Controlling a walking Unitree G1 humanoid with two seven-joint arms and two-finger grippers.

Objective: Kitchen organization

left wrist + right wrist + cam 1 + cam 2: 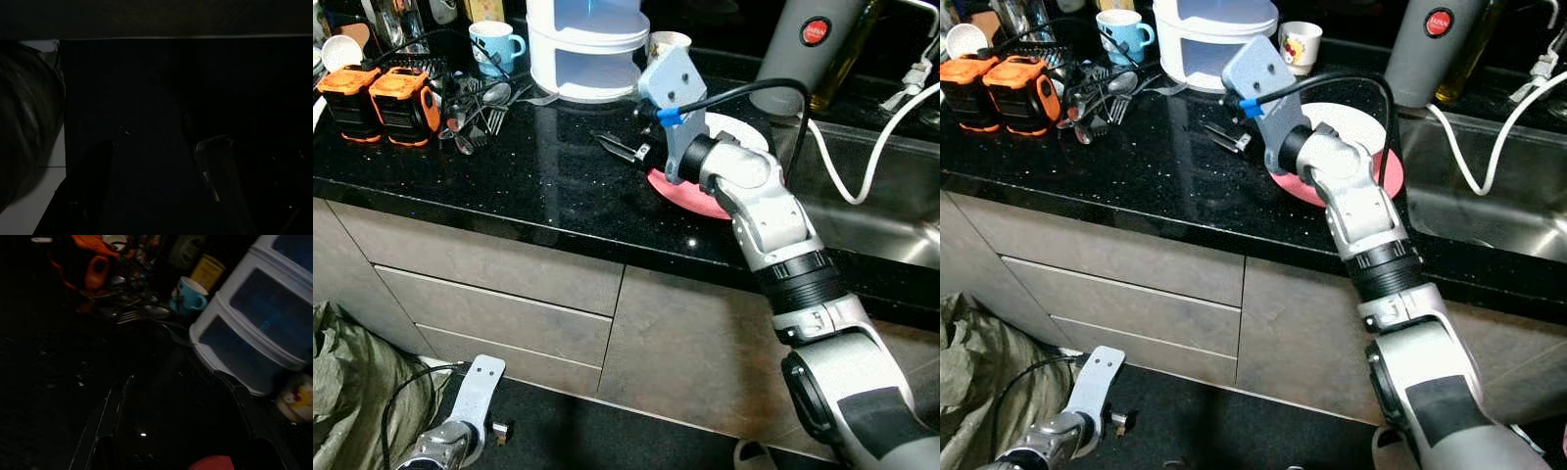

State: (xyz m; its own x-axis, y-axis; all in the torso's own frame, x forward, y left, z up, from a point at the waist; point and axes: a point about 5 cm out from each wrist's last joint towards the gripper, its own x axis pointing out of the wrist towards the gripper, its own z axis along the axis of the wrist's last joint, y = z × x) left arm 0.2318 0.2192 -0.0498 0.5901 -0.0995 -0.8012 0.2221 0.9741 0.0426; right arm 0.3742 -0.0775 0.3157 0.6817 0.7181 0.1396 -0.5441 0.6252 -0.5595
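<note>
My right gripper grabs the white bowl by its rim (693, 204) (214, 462) next, to organize the kitchen.
My right gripper (615, 145) reaches over the black countertop (538, 186), its fingers open and pointing left with nothing between them. Just behind its wrist lies a pink and white plate (1356, 122). The pink plate's rim (215, 462) shows at the base of the fingers in the right wrist view. A pile of forks and spoons (484, 108) lies further left. A blue mug (497, 44) stands behind the pile. My left arm hangs idle by the floor, its gripper (499, 429) open.
A white stacked container (587, 49) and a small patterned cup (1300, 44) stand at the back. Two orange devices (377, 98) sit at the far left. The sink (871, 211), a grey flask (803, 49) and a white cable (867, 166) are on the right. A green bag (342, 392) lies on the floor.
</note>
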